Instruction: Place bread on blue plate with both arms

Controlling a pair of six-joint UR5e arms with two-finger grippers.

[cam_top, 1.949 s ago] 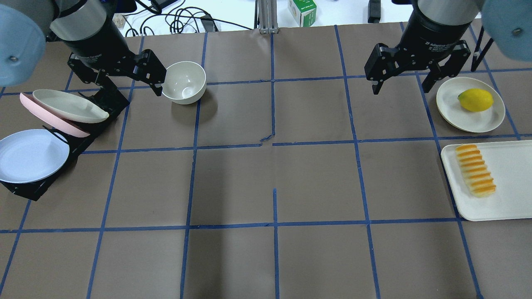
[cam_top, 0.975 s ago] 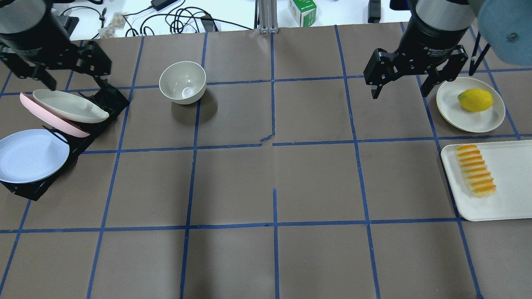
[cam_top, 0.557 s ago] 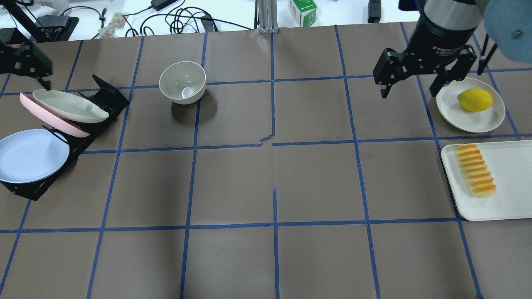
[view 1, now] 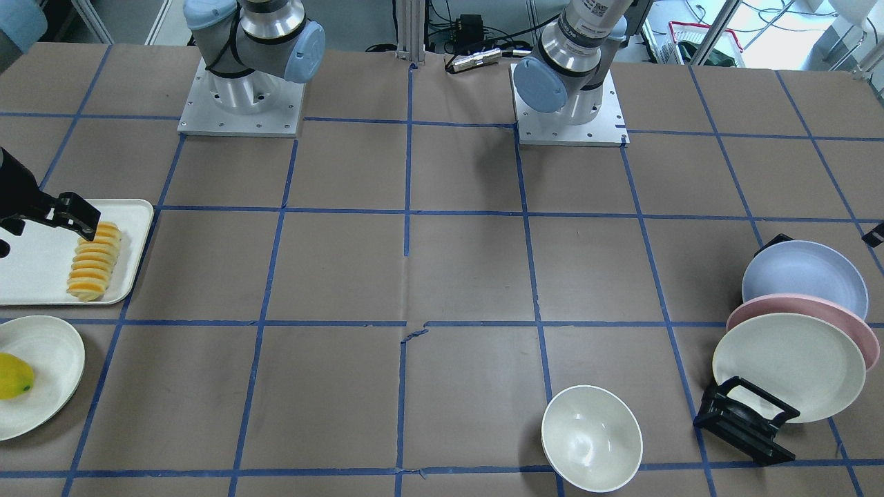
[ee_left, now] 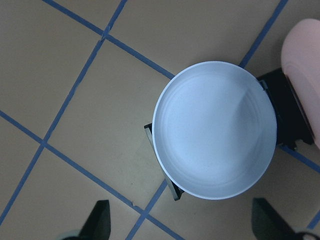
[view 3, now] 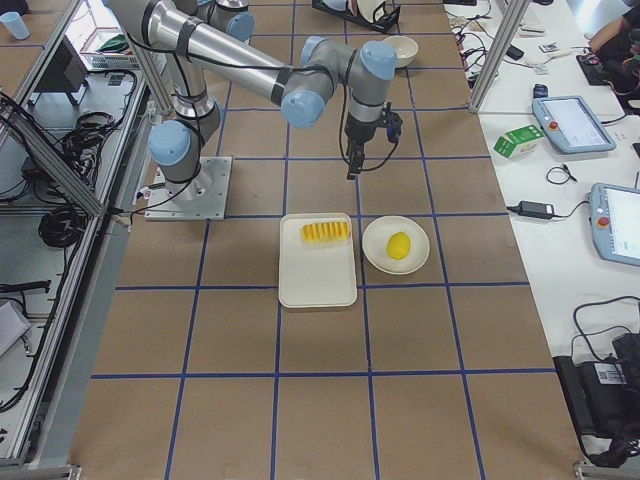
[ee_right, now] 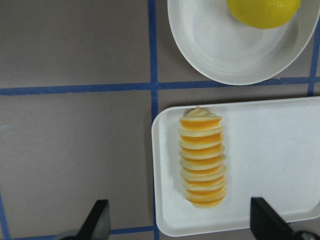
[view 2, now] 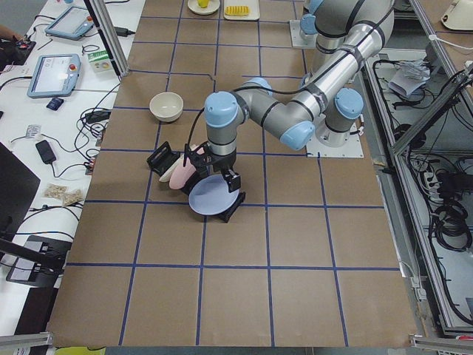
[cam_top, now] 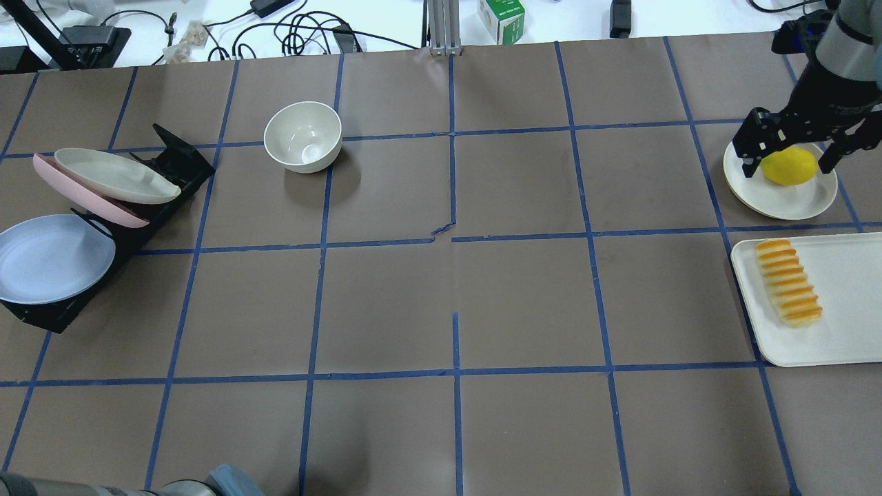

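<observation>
The bread is long and narrow. My right gripper will next grab the long, narrow bread across its middle (view 1: pixel 94 261) (ee_right: pixel 203 162) to keep both ends balanced.
The bread (cam_top: pixel 788 282) lies on a white tray (cam_top: pixel 851 310) at the right edge; it also shows in the right wrist view (ee_right: pixel 202 157). The blue plate (cam_top: pixel 48 258) leans in a black rack (cam_top: pixel 172 162) at the far left. My right gripper (cam_top: pixel 785 169) is open, hanging over the bread's tray, just short of the lemon plate. My left gripper (ee_left: pixel 182 222) is open above the blue plate (ee_left: pixel 215 130), fingertips wide apart; it is out of the overhead view and shows in the exterior left view (view 2: pixel 222 177).
A lemon (cam_top: pixel 792 165) sits on a cream plate (cam_top: pixel 778 200) behind the tray. A pink plate (cam_top: pixel 89 201) and a cream-white plate (cam_top: pixel 114 178) lean in the same rack. A cream bowl (cam_top: pixel 303 136) stands at the back left.
My left gripper has moved left, out of the overhead view, to above the blue plate. My right gripper has moved right and now hangs near the bread. Both stay open.
</observation>
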